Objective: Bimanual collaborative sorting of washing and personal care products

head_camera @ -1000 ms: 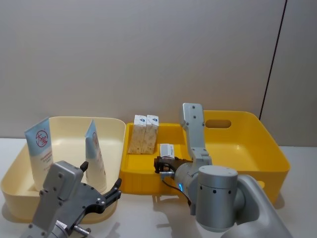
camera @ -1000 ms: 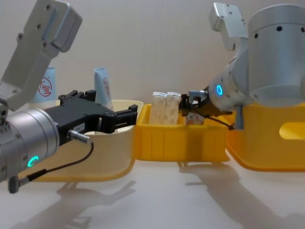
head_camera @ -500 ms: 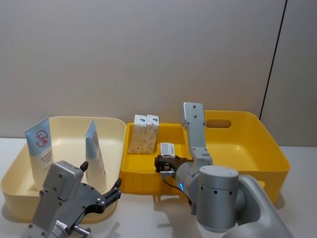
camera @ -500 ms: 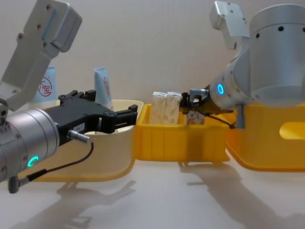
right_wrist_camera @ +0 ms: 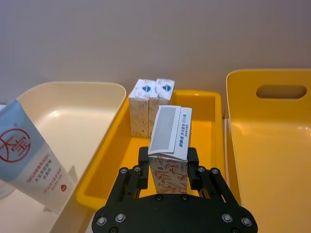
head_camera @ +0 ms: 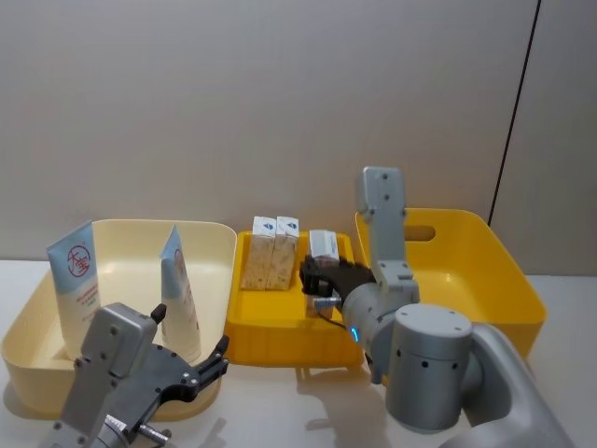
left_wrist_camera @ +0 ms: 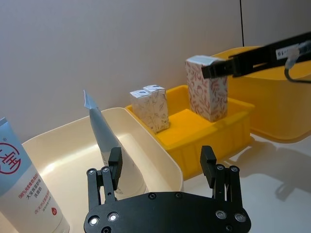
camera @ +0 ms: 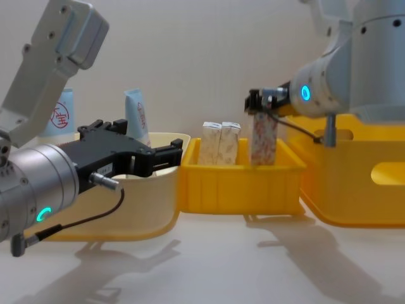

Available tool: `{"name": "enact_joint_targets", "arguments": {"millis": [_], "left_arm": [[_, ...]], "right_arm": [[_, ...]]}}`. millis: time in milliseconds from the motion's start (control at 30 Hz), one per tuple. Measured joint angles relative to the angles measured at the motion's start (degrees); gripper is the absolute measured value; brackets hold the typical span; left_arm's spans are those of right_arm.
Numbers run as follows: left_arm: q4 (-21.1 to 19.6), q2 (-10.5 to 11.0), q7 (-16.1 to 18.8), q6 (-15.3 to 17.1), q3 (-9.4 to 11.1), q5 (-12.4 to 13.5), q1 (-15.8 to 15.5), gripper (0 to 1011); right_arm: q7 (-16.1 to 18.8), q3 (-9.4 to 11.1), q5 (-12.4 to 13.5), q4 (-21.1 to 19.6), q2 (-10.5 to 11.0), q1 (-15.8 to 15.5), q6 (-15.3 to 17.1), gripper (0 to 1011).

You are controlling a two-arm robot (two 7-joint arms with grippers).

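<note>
Next, my left gripper grabs the squeeze tube by its flat blue upper end (head_camera: pixel 173 259), as the sides of the cream bin rise around the tube's lower end.
My right gripper (right_wrist_camera: pixel 168 162) is shut on a white carton with reddish print (right_wrist_camera: pixel 170 143). It holds the carton (head_camera: pixel 324 247) upright over the small yellow tray (head_camera: pixel 289 343), beside two cream cartons (head_camera: pixel 274 252) that stand at the tray's back left. In the chest view the held carton (camera: pixel 262 139) has its lower end hidden behind the tray's front wall. Two pale-blue-and-white tubes (head_camera: pixel 79 280) (head_camera: pixel 179 289) stand in the cream bin (head_camera: pixel 121 229). My left gripper (left_wrist_camera: pixel 161 162) hangs open and empty at the near side of that bin (head_camera: pixel 191 336).
A large yellow bin (head_camera: pixel 508 266) with a handle slot stands right of the small tray, touching it. A plain wall rises close behind all three containers. Bare white tabletop (camera: pixel 240 266) lies in front of them.
My right gripper has raised the printed carton from low in the tray and moved it slightly right, away from the two cream cartons. The left arm has not moved.
</note>
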Motion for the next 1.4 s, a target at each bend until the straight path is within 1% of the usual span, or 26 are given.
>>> {"name": "enact_joint_targets", "arguments": {"millis": [333, 433, 533, 633, 667, 767, 800, 867, 933, 967, 1000, 1167, 1267, 1400], "left_arm": [[0.0, 0.0, 0.0, 0.0, 0.0, 0.0, 0.0, 1000], [0.0, 0.0, 0.0, 0.0, 0.0, 0.0, 0.0, 1000], [0.0, 0.0, 0.0, 0.0, 0.0, 0.0, 0.0, 1000], [0.0, 0.0, 0.0, 0.0, 0.0, 0.0, 0.0, 1000], [0.0, 0.0, 0.0, 0.0, 0.0, 0.0, 0.0, 1000], [0.0, 0.0, 0.0, 0.0, 0.0, 0.0, 0.0, 999], [0.0, 0.0, 0.0, 0.0, 0.0, 0.0, 0.0, 1000], [0.0, 0.0, 0.0, 0.0, 0.0, 0.0, 0.0, 1000], [0.0, 0.0, 0.0, 0.0, 0.0, 0.0, 0.0, 1000], [0.0, 0.0, 0.0, 0.0, 0.0, 0.0, 0.0, 999], [0.0, 0.0, 0.0, 0.0, 0.0, 0.0, 0.0, 999], [0.0, 0.0, 0.0, 0.0, 0.0, 0.0, 0.0, 1000], [0.0, 0.0, 0.0, 0.0, 0.0, 0.0, 0.0, 1000], [0.0, 0.0, 0.0, 0.0, 0.0, 0.0, 0.0, 999]], "right_arm": [[1.97, 0.25, -0.87, -5.02, 1.62, -0.32, -4.37, 444], [2.42, 0.51, -1.01, -6.42, 2.07, -0.38, -5.16, 444], [2.89, 0.94, -1.21, -8.15, 2.66, -0.4, -6.12, 444], [3.39, 1.81, -1.52, -10.63, 3.7, -0.4, -7.1, 444], [3.39, 1.81, -1.52, -10.63, 3.7, -0.4, -7.1, 444], [3.65, 3.02, -2.02, -12.91, 5.06, -0.24, -7.57, 444], [3.65, 3.02, -2.02, -12.91, 5.06, -0.24, -7.57, 444], [3.65, 4.07, -2.51, -14.38, 6.15, -0.19, -7.53, 444], [3.63, 4.54, -2.71, -15.0, 6.6, -0.19, -7.32, 444], [3.55, 5.12, -2.87, -15.56, 7.05, -0.19, -6.89, 444], [3.55, 5.12, -2.87, -15.56, 7.05, -0.19, -6.89, 444], [3.31, 7.1, -3.08, -16.91, 8.37, -0.44, -4.47, 444], [3.3, 7.8, -3.08, -17.18, 8.74, -0.63, -3.38, 444], [3.35, 8.84, -2.89, -17.28, 9.26, -0.98, -1.16, 444]]}}
